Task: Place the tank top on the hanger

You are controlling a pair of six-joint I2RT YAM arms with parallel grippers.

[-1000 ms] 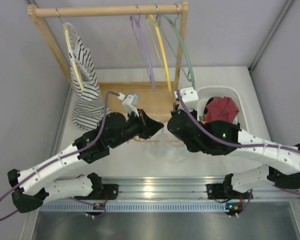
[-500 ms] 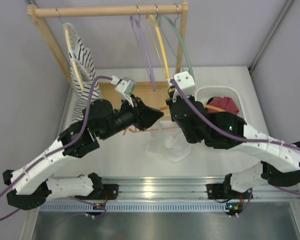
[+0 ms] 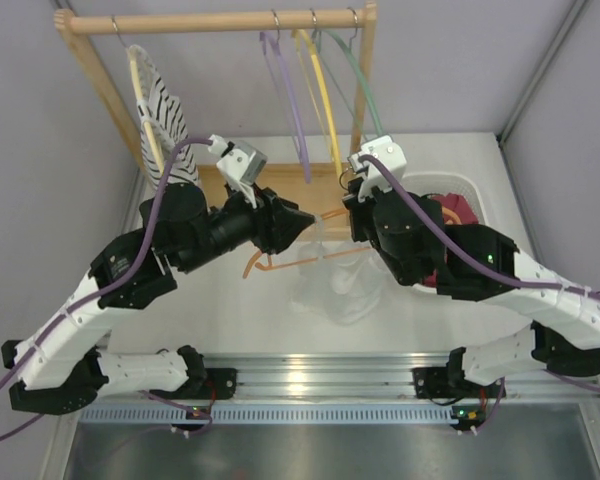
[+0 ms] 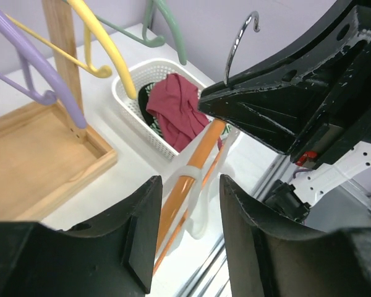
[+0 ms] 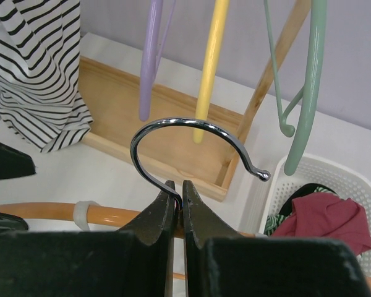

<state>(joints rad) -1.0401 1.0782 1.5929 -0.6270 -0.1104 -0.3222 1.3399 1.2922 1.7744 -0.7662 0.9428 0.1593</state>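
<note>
My left gripper grabs the arm of the orange hanger point(image 3: 280, 265) at the looped strap point(image 3: 320, 217) next, so that the metal hook is free to hang.
The orange hanger point(image 3: 280, 265) hangs tilted above the table, and my right gripper point(image 5: 180, 192) is shut on the neck of its metal hook point(image 5: 191, 124). The white tank top point(image 3: 332, 288) droops from the hanger, one strap point(image 4: 195, 168) looped over the orange arm point(image 4: 184, 192). My left gripper point(image 4: 189, 185) is open, its fingers standing either side of that arm and strap without touching them. From above, the left gripper point(image 3: 306, 218) and the right gripper point(image 3: 346, 212) face each other just in front of the rack.
The wooden rack point(image 3: 215, 22) carries a striped top point(image 5: 37, 68) and purple point(image 5: 151, 62), yellow point(image 5: 210, 62) and green point(image 5: 309, 80) hangers. A white basket point(image 3: 475, 188) with a dark red garment point(image 4: 179, 111) stands to the right. The rack's wooden base tray point(image 4: 43, 154) lies behind.
My left gripper has opened and let go of the strap on the hanger arm. Both arms have risen and moved back toward the rack, lifting the hanger and top off the table.
</note>
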